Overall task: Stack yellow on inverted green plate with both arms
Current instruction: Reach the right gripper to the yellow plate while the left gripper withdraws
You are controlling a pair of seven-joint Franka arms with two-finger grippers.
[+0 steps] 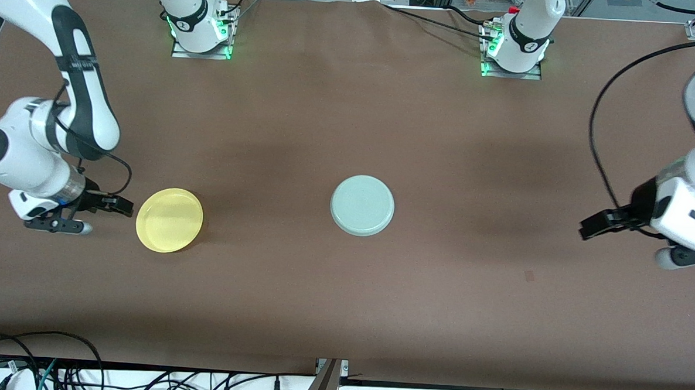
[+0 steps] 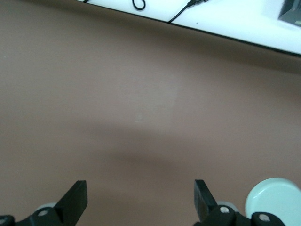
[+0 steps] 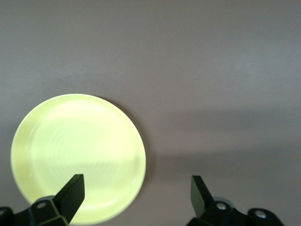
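Note:
The robot's right gripper needs to grab the yellow plate by its rim next, to stack the yellow plate (image 1: pixel 169 220) on the inverted green plate.
The yellow plate (image 1: pixel 169 220) lies right side up on the brown table toward the right arm's end. The pale green plate (image 1: pixel 362 205) lies in the middle of the table, apparently upside down with its flat base up. My right gripper (image 1: pixel 101 216) hovers open just beside the yellow plate, holding nothing. In the right wrist view the yellow plate (image 3: pixel 77 155) shows partly past one finger of the right gripper (image 3: pixel 137 193). My left gripper (image 1: pixel 621 245) hangs open and empty over bare table at the left arm's end. The left wrist view shows the left gripper (image 2: pixel 141 197) and the green plate's edge (image 2: pixel 275 200).
Both arm bases (image 1: pixel 201 27) (image 1: pixel 515 50) stand at the table's edge farthest from the front camera. Loose cables (image 1: pixel 70 364) and a white ledge run along the edge nearest to it. A small dark mark (image 1: pixel 529 276) sits on the tabletop.

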